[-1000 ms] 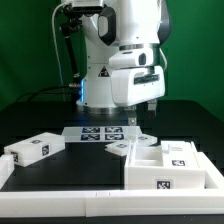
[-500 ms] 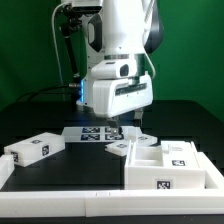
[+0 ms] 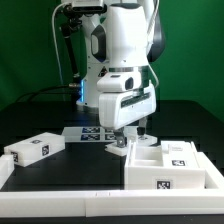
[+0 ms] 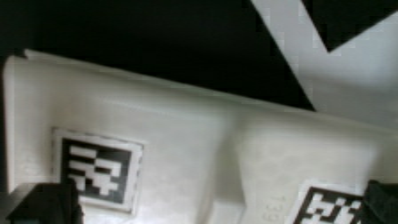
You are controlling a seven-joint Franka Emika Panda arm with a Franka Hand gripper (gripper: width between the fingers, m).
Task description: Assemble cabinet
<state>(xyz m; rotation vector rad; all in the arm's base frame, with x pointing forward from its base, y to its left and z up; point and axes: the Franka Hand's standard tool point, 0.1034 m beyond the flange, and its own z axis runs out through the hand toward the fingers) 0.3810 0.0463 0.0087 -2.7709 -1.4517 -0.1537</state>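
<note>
My gripper's fingers are on both sides of the narrow white strip (image 3: 119, 148) between the two tags, so they would hold the strip if they closed now. My gripper should close on the strip now.
The cabinet's white open box (image 3: 160, 170) stands at the exterior view's right, with a tagged block (image 3: 181, 152) in it. A flat white tagged panel (image 3: 119, 148) lies just beside the box's left corner. My gripper (image 3: 135, 138) hangs low over this panel, open, and I cannot tell whether it touches it. In the wrist view a white part (image 4: 214, 120) with two tags fills the lower part of the picture, with the dark table above it. It lies between my dark fingertips (image 4: 43, 205), which stand wide apart at the picture's edges. My gripper (image 4: 214, 212) holds nothing.
A white tagged drawer block (image 3: 35, 150) lies at the exterior view's left. The marker board (image 3: 92, 133) lies behind it at the arm's foot. A white rim (image 3: 60, 197) runs along the table's front. Dark cables hang behind the arm.
The arm has come down and shifted slightly to the exterior view's left, bringing the open gripper low over the panel beside the box. The parts have not moved.
</note>
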